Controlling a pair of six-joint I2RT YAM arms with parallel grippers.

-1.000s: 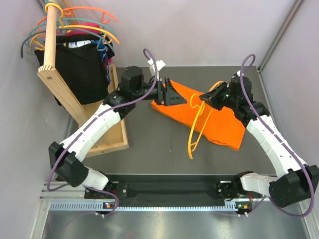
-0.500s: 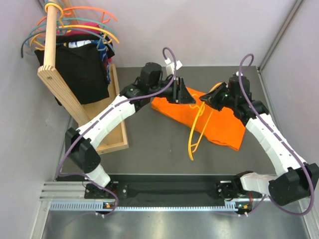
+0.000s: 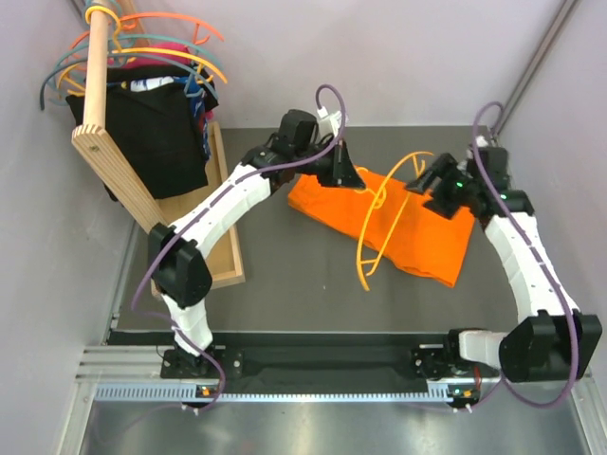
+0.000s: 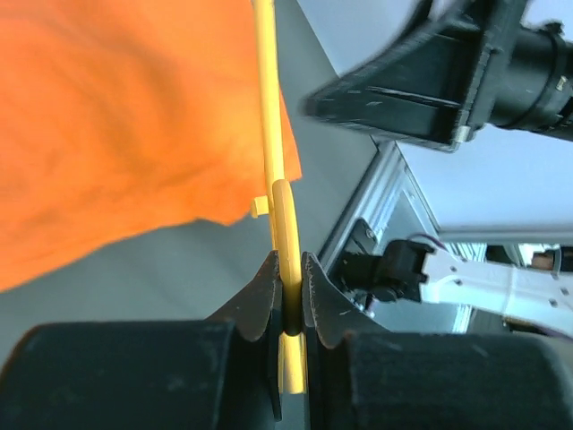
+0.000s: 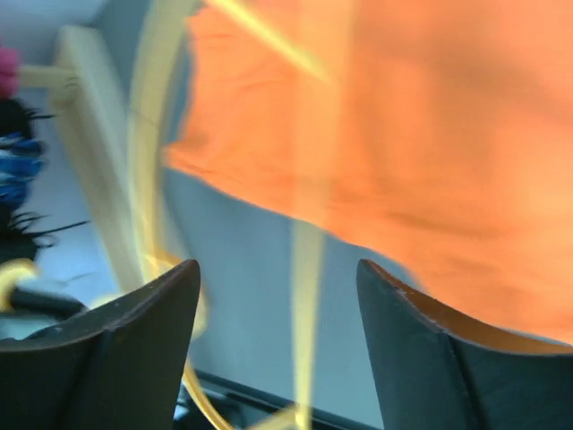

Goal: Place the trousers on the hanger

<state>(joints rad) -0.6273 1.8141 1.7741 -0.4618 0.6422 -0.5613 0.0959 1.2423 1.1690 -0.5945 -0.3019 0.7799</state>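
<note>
The right gripper grabs the trousers (image 3: 417, 237) by their edge farthest from the left gripper next, to fold them over the hanger.
The bright orange trousers (image 3: 417, 237) lie spread nearly flat on the table, right of centre, and show at the top of both wrist views (image 4: 125, 116) (image 5: 430, 134). The amber-yellow hanger (image 3: 372, 242) stands tilted over them. My left gripper (image 3: 358, 182) (image 4: 288, 262) is shut on a thin bar of the hanger (image 4: 285, 206) near the hook. My right gripper (image 3: 424, 182) (image 5: 277, 273) is open just right of the hanger's upper arm. A blurred yellow bar (image 5: 306, 269) runs through the gap between its jaws, untouched.
A wooden rack (image 3: 104, 142) at the back left carries coral and teal hangers (image 3: 161, 43) and black garments (image 3: 152, 133). Its wooden base (image 3: 223, 256) lies beside my left arm. Walls close in at the back and right.
My left gripper moved right and shut on the hanger. My right gripper opened, let the hanger go and drew back to the right. The hanger's upper arm swung up.
</note>
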